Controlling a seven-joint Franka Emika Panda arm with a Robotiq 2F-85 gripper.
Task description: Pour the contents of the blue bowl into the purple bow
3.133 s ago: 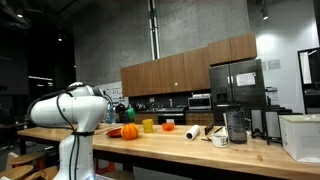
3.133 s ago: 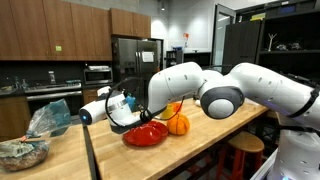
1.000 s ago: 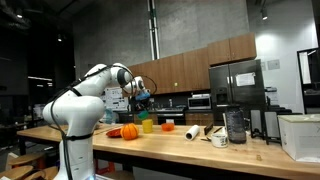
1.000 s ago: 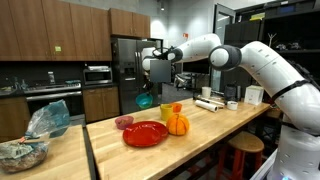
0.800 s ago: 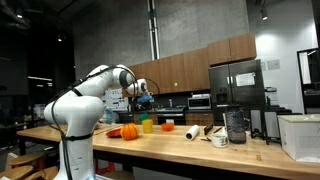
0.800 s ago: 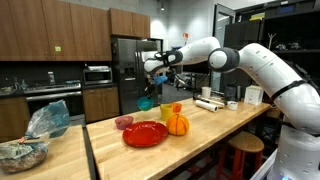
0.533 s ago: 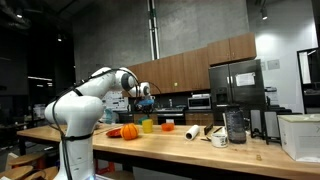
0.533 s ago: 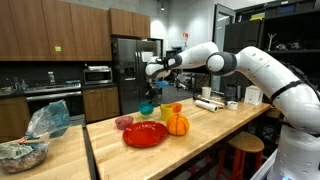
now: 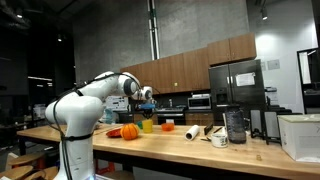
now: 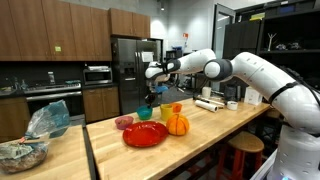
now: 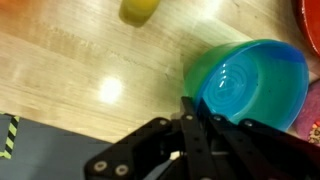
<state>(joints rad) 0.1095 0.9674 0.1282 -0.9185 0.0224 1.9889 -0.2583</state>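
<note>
The blue bowl's green outer side [image 11: 198, 60] reaches down to the wooden counter, so the bowl would remain standing and it is now time for my gripper to release it.
My gripper [image 10: 152, 98] is shut on the rim of the blue bowl [image 10: 146, 112] and holds it upright, low over the wooden counter. In the wrist view the fingers [image 11: 190, 112] clamp the near edge of the blue bowl [image 11: 250, 85]; its inside is shiny and I see nothing in it. The purple bowl [image 10: 124, 122] sits on the counter just beside it, next to the red plate [image 10: 146, 134]. In an exterior view the gripper [image 9: 146, 101] hangs above the cups.
An orange pumpkin [image 10: 178, 125], a yellow-green cup [image 10: 166, 114] and an orange cup [image 10: 176, 108] stand close by. Farther along the counter are a white roll [image 9: 193, 131], a mug [image 9: 220, 139], a dark jar [image 9: 236, 125] and a white bin [image 9: 300, 137].
The arm has come down with the blue bowl, from well above the counter to just over it beside the purple bowl. The bowl stays gripped.
</note>
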